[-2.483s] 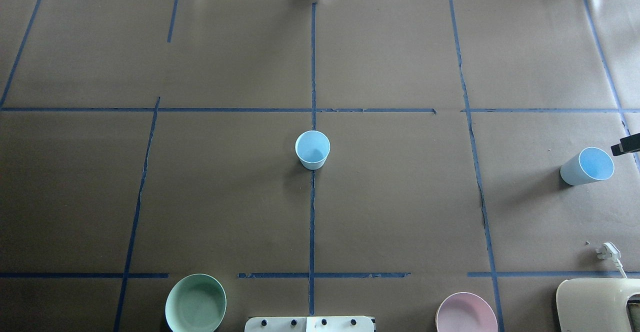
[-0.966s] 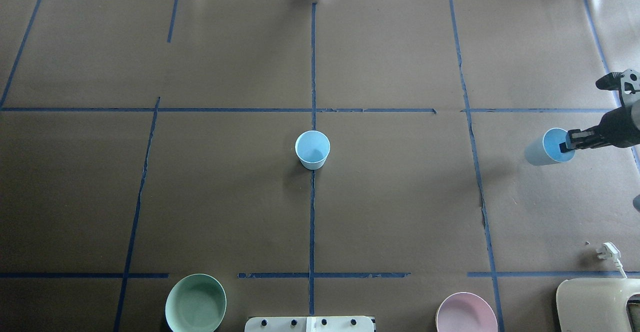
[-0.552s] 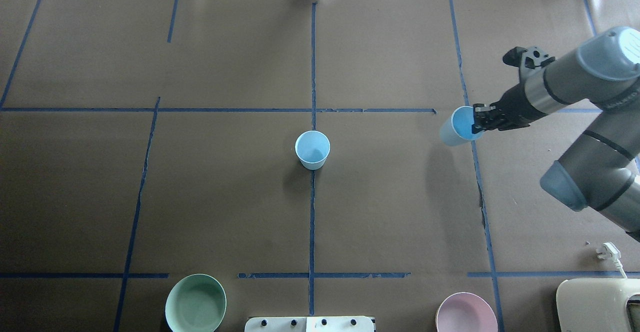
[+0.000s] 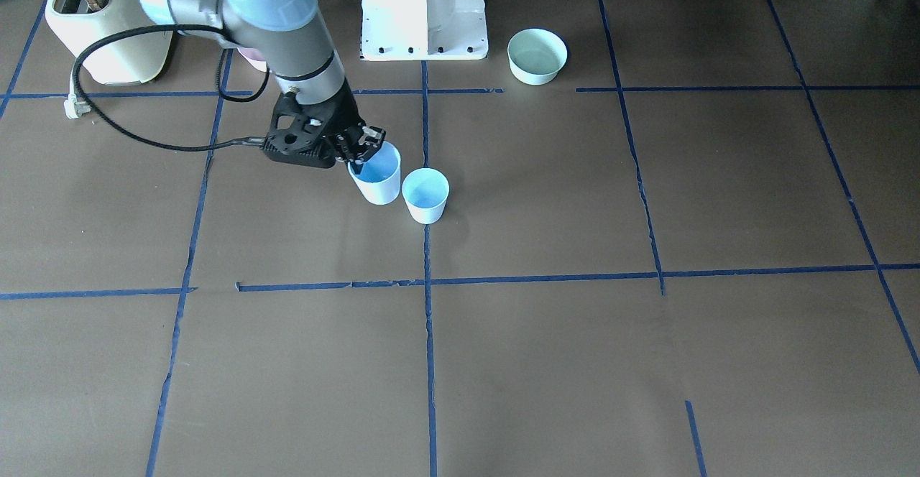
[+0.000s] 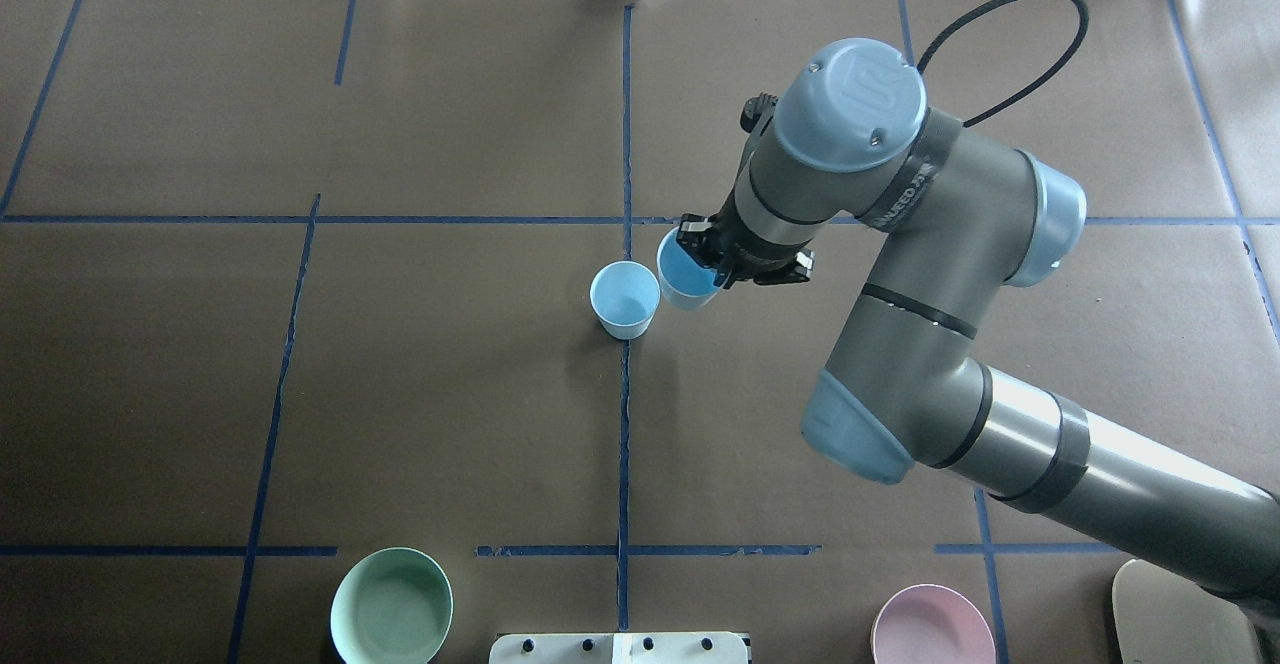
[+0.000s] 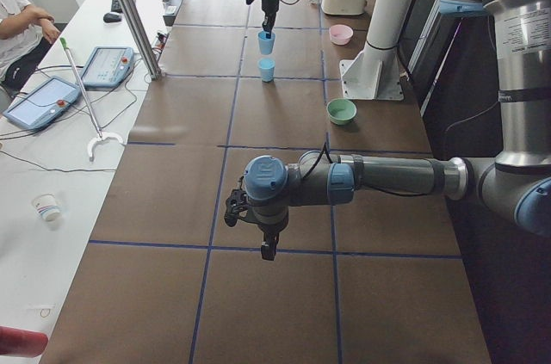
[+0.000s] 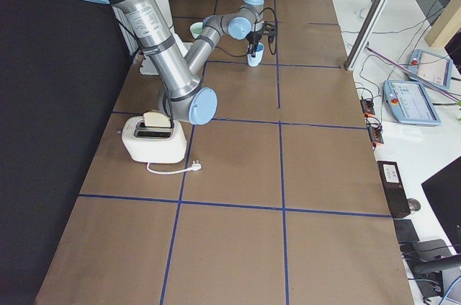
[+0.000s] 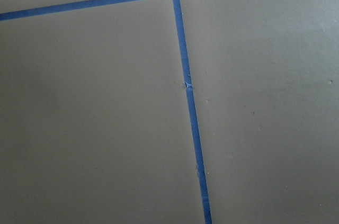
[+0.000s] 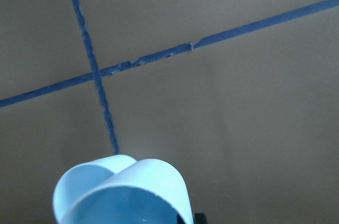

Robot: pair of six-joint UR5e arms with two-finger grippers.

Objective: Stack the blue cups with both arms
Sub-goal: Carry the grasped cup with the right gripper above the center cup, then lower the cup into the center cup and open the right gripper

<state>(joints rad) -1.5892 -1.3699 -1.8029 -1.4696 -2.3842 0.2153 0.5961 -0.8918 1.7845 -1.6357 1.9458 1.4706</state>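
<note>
My right gripper should keep holding the held cup and first raise it about 3 cm and move it about 4 cm across, over the standing cup's opening, before letting go. The held cup's bottom is still beside the standing cup's rim.
One blue cup (image 5: 625,299) stands upright on the blue tape line at the table's middle, also in the front view (image 4: 425,195). My right gripper (image 5: 712,254) is shut on the rim of the second blue cup (image 5: 684,277), one finger inside it. It holds that cup slightly tilted, close beside the standing one, on its right in the overhead view. The front view shows the held cup (image 4: 376,175) too, and its rim fills the bottom of the right wrist view (image 9: 143,192). My left gripper (image 6: 268,248) shows only in the left side view, over bare table far from the cups; I cannot tell if it is open.
A mint-green bowl (image 5: 391,606) and a pink bowl (image 5: 932,627) sit at the near edge on either side of the white pedestal base (image 4: 424,10). A toaster (image 7: 153,135) with a loose plug (image 7: 194,168) stands on my right.
My right arm came in from the far right, took the cup that stood there by its rim and carried it left to beside the centre cup. The centre cup has not moved.
</note>
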